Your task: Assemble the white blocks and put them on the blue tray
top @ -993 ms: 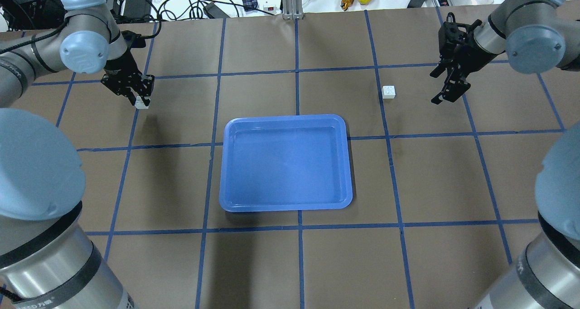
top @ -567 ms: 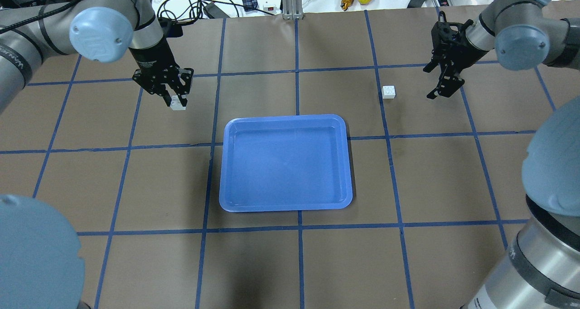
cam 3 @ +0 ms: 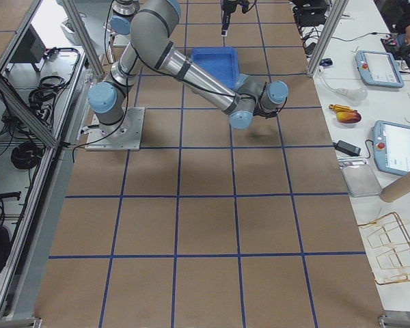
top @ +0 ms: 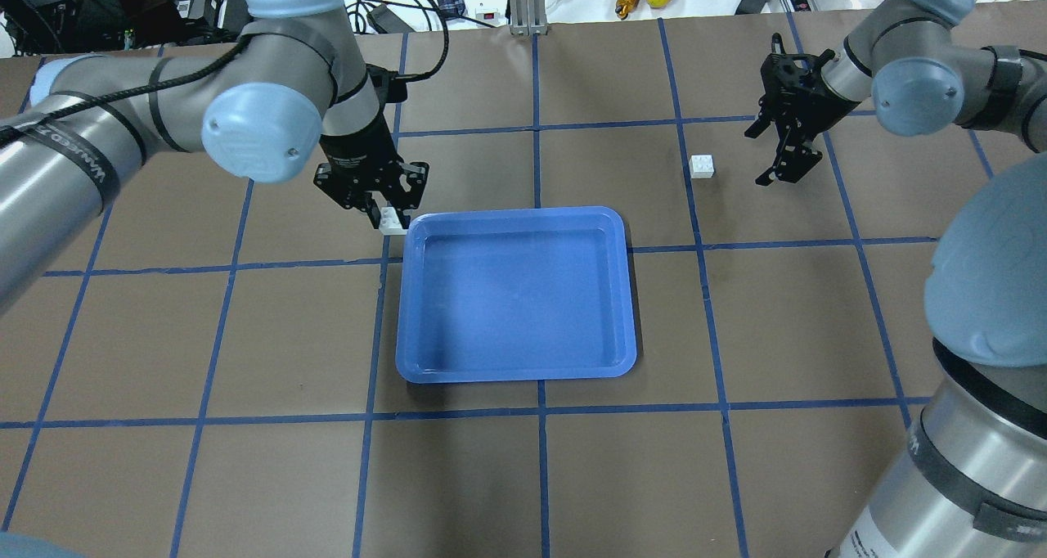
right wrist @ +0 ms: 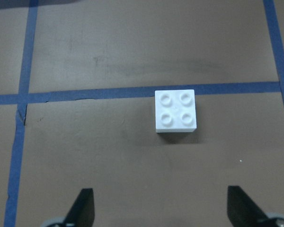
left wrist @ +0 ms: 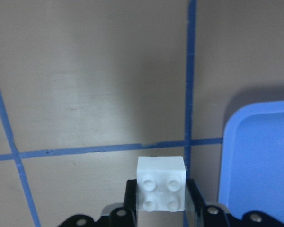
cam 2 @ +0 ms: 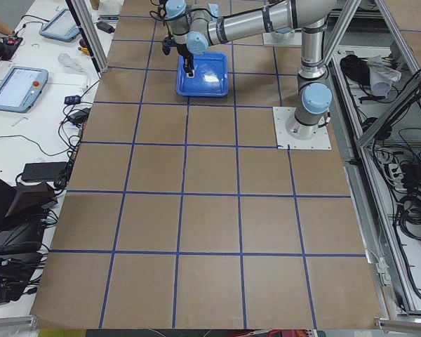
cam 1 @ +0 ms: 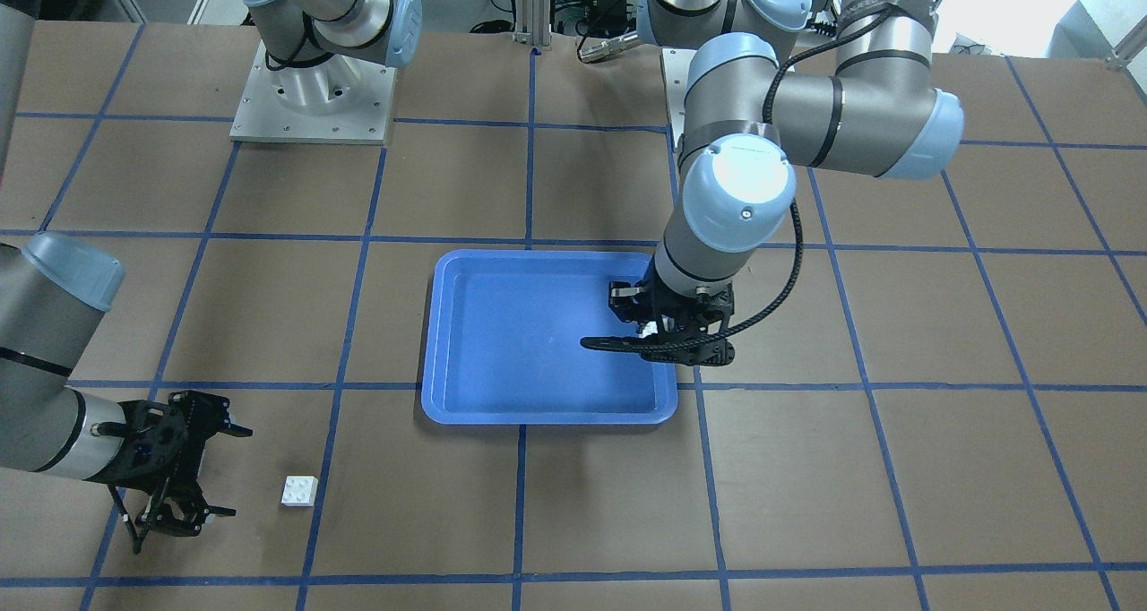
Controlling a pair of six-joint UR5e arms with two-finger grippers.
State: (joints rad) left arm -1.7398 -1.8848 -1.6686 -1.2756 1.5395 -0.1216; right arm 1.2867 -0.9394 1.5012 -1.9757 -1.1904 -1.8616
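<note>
My right gripper should reach the second white block and grab it by its plain sides, so that its studs stay free for assembling.
My left gripper (top: 391,217) is shut on a white block (top: 393,222) and holds it just off the far left corner of the blue tray (top: 515,296). The left wrist view shows this block (left wrist: 161,189), studs up, between the fingers, with the tray's rim (left wrist: 227,156) to its right. In the front-facing view the gripper (cam 1: 647,329) overlaps the tray (cam 1: 529,342). The second white block (top: 702,166) lies on the table right of the tray. My right gripper (top: 759,157) is open and empty beside it. The right wrist view shows that block (right wrist: 175,111) ahead of the open fingers.
Blue tape lines divide the brown table into squares. Cables, tools and a metal post (top: 523,2) lie beyond the far edge. The arms' base plates (cam 1: 314,91) stand on the robot's side of the table.
My left gripper has carried its white block rightward and nearer, from the far left of the table to the tray's far left corner. My right gripper has shifted slightly left toward the loose block.
</note>
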